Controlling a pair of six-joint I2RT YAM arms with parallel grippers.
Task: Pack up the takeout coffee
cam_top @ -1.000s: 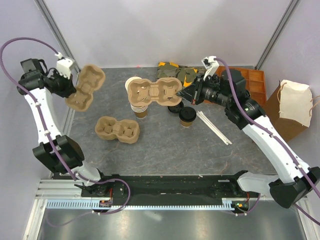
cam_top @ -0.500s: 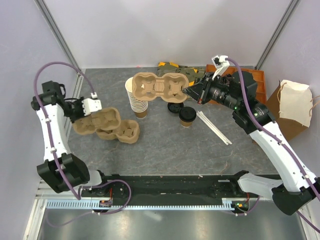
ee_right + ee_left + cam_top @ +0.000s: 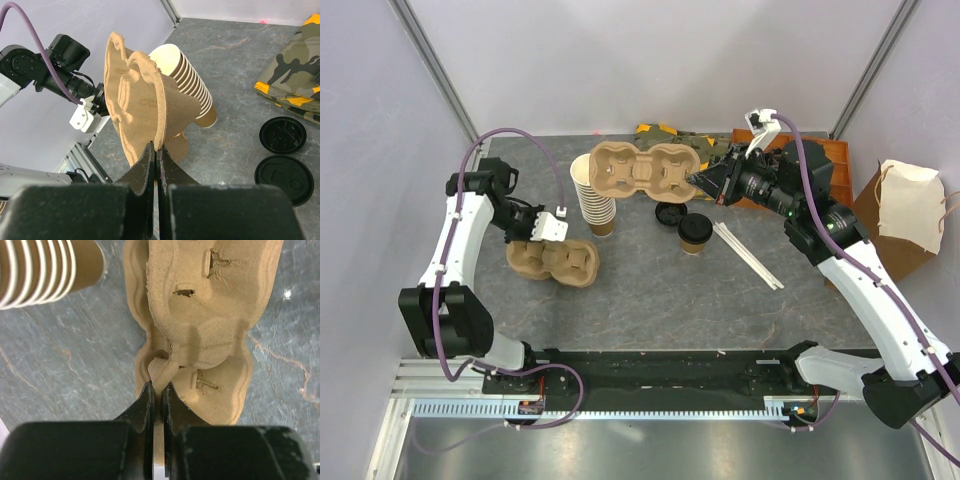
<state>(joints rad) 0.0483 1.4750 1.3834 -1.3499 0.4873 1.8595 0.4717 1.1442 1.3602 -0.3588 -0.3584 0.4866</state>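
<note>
My left gripper opens now, since the second carrier lies over the carrier below and would settle there.
The takeout coffee (image 3: 695,232), a small brown cup under a black lid, stands mid-table, held by neither gripper; in the right wrist view its lid (image 3: 285,172) shows at the lower right. My right gripper (image 3: 694,181) is shut on the edge of a brown pulp cup carrier (image 3: 645,172) held in the air above the cup stack, and it stands on edge in the wrist view (image 3: 140,105). My left gripper (image 3: 536,228) is shut on the rim of a second carrier (image 3: 210,300), which lies over another carrier (image 3: 560,262) on the table.
A tall stack of lidless paper cups (image 3: 592,203) stands left of the coffee, with a loose black lid (image 3: 670,213) between them. White stirrers (image 3: 748,255) lie to the right. At the back are a camouflage pouch (image 3: 672,140) and an orange tray (image 3: 823,165); a paper bag (image 3: 905,215) stands off the table's right edge.
My left arm swung in from the left wall and lowered its carrier onto the carrier lying on the table. My right arm lifted its carrier slightly toward the back.
</note>
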